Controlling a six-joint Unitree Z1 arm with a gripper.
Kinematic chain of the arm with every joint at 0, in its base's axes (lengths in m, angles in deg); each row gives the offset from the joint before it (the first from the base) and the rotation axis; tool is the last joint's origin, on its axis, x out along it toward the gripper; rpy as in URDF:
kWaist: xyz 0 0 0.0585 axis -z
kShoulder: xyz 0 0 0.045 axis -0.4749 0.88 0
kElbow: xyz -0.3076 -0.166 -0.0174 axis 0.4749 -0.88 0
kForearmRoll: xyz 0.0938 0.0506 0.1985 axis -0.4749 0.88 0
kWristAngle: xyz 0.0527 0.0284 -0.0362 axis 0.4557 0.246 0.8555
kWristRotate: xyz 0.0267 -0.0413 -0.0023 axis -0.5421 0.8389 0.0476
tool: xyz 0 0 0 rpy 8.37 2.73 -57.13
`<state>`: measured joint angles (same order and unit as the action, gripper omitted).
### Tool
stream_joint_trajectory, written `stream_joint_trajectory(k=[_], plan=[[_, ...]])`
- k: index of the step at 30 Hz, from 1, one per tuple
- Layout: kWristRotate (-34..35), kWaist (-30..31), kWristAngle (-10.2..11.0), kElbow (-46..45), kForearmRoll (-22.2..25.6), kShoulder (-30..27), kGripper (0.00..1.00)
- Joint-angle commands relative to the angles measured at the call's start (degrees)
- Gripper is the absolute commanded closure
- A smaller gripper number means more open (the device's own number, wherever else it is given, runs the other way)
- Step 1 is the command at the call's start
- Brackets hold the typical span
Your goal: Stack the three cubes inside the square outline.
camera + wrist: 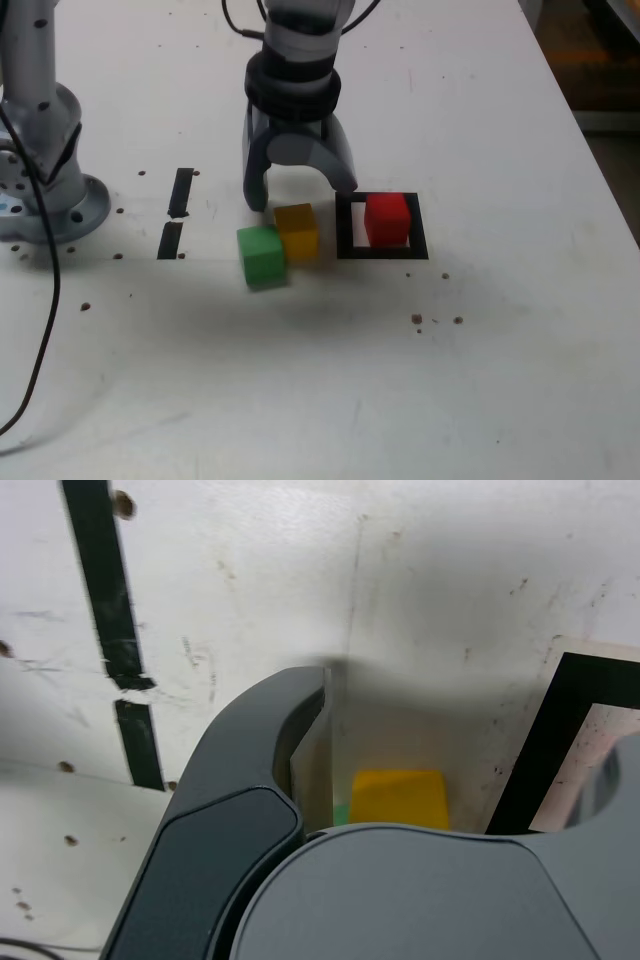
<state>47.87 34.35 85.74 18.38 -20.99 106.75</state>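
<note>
The yellow cube comes next for the stack inside the square outline, so my gripper needs to grab it by two opposite sides.
The red cube sits inside the square outline of black tape. To the exterior view's left of the outline stands the yellow cube, with the green cube touching its near-left corner. My gripper hangs just behind the yellow cube, jaws spread wide and open, nothing between them. In the wrist view the yellow cube shows beyond the gripper, with a dark finger on one side and a corner of the square outline on the other.
Two short black strips lie at the exterior view's left of the cubes. The arm's grey base and a black cable stand at the far left. The table's edge runs along the right.
</note>
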Motion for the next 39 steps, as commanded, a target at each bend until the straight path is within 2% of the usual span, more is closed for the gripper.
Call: stream_joint_trajectory(k=[1, 4, 8, 31, 39], plan=[[0.10, -0.11, -0.20, -0.95, -2.03, -0.35, 0.01], [0.10, -0.11, -0.19, -2.33, -4.69, -0.47, 0.01], [0.06, -0.11, -0.27, -3.58, -5.88, -0.49, 0.01], [-0.07, 1.90, -3.13, -4.72, -6.25, 0.23, 0.07], [-0.07, 4.48, -5.24, -4.03, -6.45, 0.89, 0.08]])
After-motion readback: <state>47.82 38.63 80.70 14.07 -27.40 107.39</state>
